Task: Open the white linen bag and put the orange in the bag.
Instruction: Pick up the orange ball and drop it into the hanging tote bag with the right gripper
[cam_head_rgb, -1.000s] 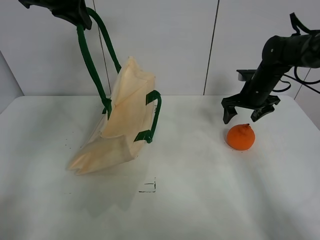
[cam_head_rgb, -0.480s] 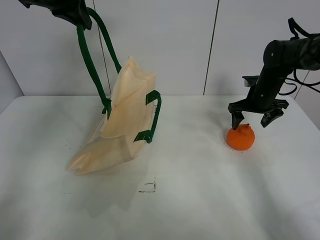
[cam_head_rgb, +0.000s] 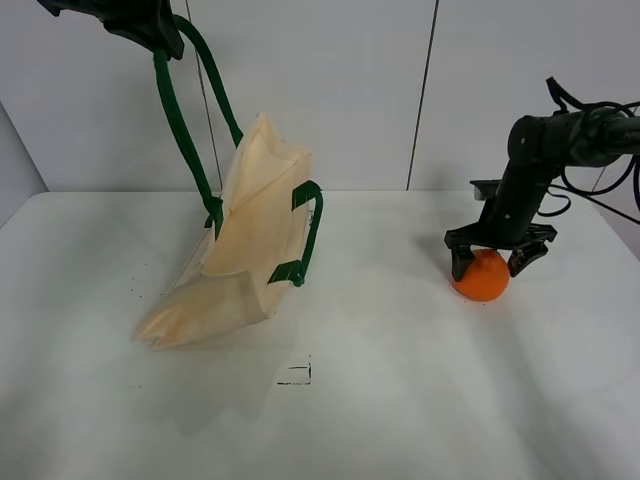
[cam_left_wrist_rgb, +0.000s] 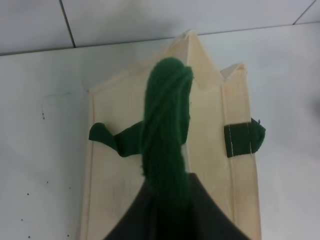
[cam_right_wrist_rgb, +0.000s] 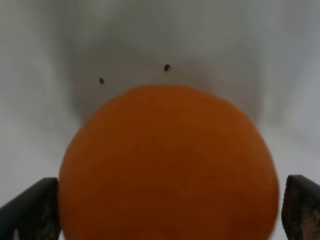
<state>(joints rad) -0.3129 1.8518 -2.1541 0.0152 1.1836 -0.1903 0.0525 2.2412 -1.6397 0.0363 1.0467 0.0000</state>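
Next, my right gripper grabs the orange (cam_head_rgb: 482, 281) by its round sides to put it in the open beige linen bag (cam_head_rgb: 248, 235).
The beige linen bag (cam_head_rgb: 248, 235) hangs tilted at the table's left, its bottom corner resting on the table. My left gripper (cam_head_rgb: 140, 25) is high at the top left, shut on one dark green handle (cam_head_rgb: 170, 110) and holding it up. The other handle (cam_head_rgb: 308, 230) droops down the bag's side. In the left wrist view the held handle (cam_left_wrist_rgb: 167, 125) runs down to the bag (cam_left_wrist_rgb: 120, 165). The orange (cam_head_rgb: 482, 281) sits on the table at the right. My right gripper (cam_head_rgb: 492, 263) is open and lowered over it, one finger on each side. In the right wrist view the orange (cam_right_wrist_rgb: 170, 160) fills the space between the fingertips (cam_right_wrist_rgb: 30, 210).
The white table (cam_head_rgb: 400, 400) stretches between the bag and the orange, with a small black square mark (cam_head_rgb: 296, 373) near its middle front. A white panelled wall (cam_head_rgb: 330, 90) stands behind the table.
My right gripper has come down from above and behind the orange so that its open fingers now straddle it. The left gripper, the bag and the orange have not moved.
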